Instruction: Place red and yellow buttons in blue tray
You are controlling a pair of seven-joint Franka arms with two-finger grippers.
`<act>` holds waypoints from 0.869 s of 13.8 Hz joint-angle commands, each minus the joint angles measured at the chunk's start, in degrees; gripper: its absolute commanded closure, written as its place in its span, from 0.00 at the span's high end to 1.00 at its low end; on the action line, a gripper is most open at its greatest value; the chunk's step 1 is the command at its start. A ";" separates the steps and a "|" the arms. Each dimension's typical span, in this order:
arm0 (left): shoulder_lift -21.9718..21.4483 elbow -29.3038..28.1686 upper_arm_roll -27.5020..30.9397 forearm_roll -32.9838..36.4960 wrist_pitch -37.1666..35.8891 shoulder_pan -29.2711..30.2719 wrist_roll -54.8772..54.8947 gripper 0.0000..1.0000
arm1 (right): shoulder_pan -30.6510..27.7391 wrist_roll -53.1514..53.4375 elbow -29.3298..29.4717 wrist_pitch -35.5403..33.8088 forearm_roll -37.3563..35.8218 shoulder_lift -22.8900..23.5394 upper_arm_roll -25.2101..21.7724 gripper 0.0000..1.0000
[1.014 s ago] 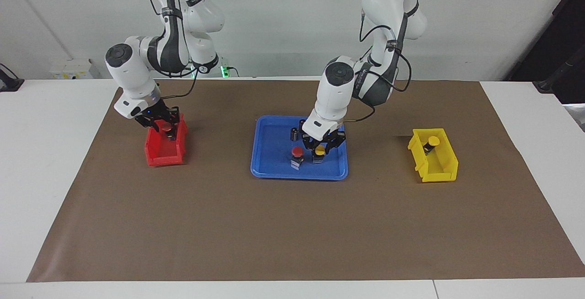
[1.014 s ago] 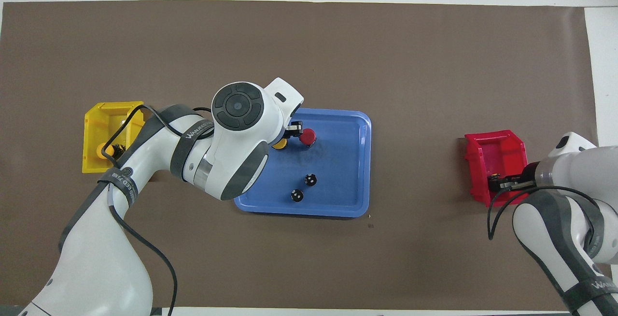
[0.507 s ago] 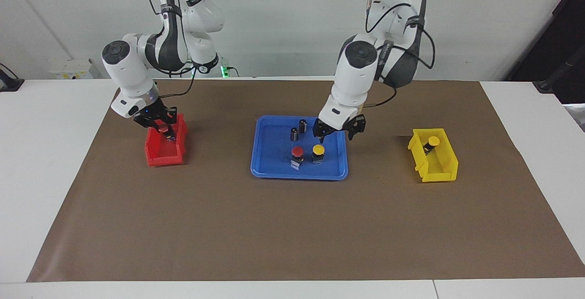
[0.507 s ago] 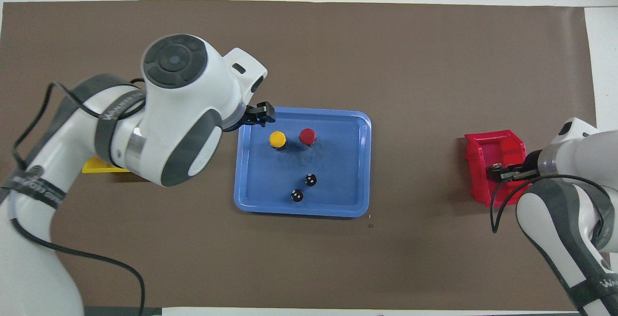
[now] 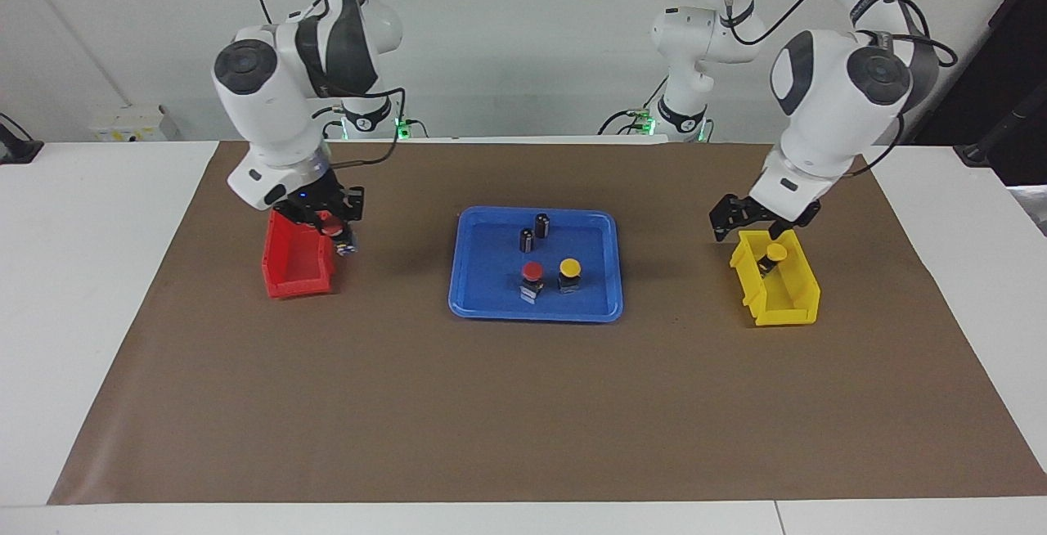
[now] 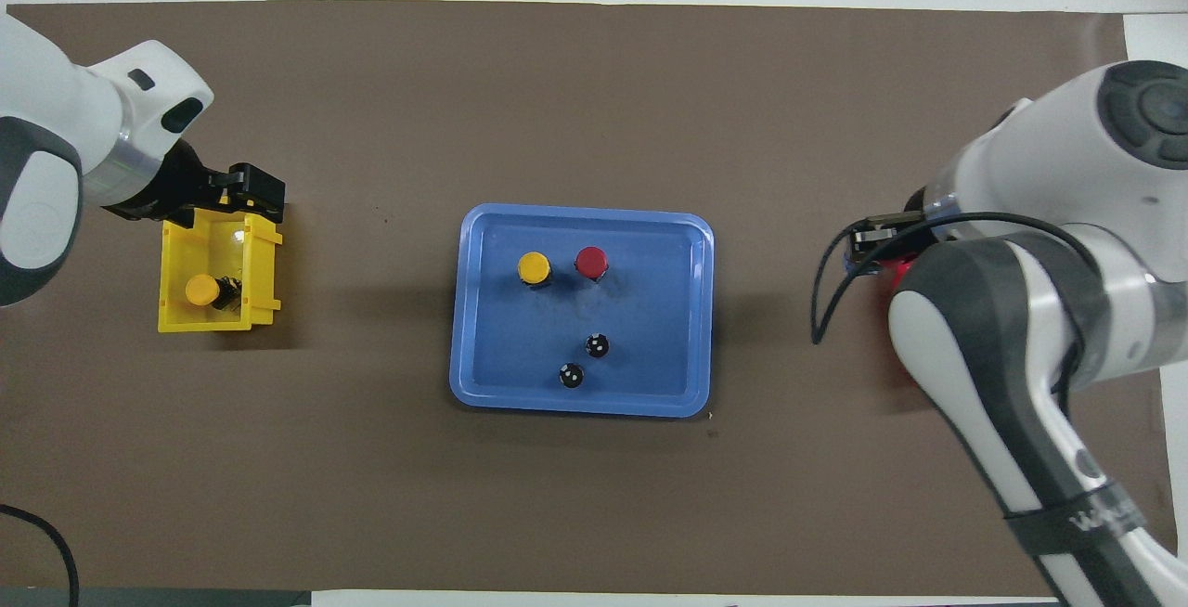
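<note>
The second yellow button needs to stand in the blue tray, so my left gripper will next grab it by its black body.
The blue tray (image 5: 491, 283) (image 6: 654, 305) lies mid-table. In it stand a red button (image 5: 532, 273) (image 6: 591, 261) and a yellow button (image 5: 570, 267) (image 6: 534, 266), side by side. My right gripper (image 5: 334, 229) (image 6: 874, 240) is shut on another red button (image 5: 330, 227), raised over the red bin's (image 5: 293, 261) tray-side edge. One more yellow button (image 5: 775, 253) (image 6: 201, 290) sits in the yellow bin (image 5: 789, 298) (image 6: 260, 264). My left gripper (image 5: 757, 224) (image 6: 243, 191) hangs open and empty over that bin's end.
Two dark capless cylinders (image 5: 527, 239) (image 6: 598, 344) stand in the tray, nearer to the robots than the buttons. A brown mat (image 5: 523, 404) covers the table. The right arm hides most of the red bin in the overhead view.
The left gripper opened, left the yellow button in the tray, rose and swung over to the yellow bin. The right gripper shut on the red button in the red bin and lifted it.
</note>
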 commanded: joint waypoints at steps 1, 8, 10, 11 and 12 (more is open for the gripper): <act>-5.57 -12.16 -0.66 0.53 10.12 4.55 5.87 0.88 | 6.52 12.13 1.84 4.28 0.66 4.51 -0.19 0.19; -6.73 -20.55 -0.66 0.53 16.84 7.20 10.37 0.63 | 13.14 22.37 2.27 13.35 1.02 11.90 0.07 0.21; -6.64 -22.31 -0.57 0.53 19.04 8.33 12.39 0.63 | 13.40 22.54 2.54 14.06 0.32 13.31 0.07 0.21; -6.56 -22.93 -0.66 0.53 19.66 8.86 12.92 0.63 | 13.75 22.54 2.45 14.50 0.23 14.01 0.07 0.21; -6.38 -23.02 -0.57 0.62 20.18 8.87 12.92 0.63 | 14.19 22.63 2.54 14.67 -0.21 14.80 0.07 0.22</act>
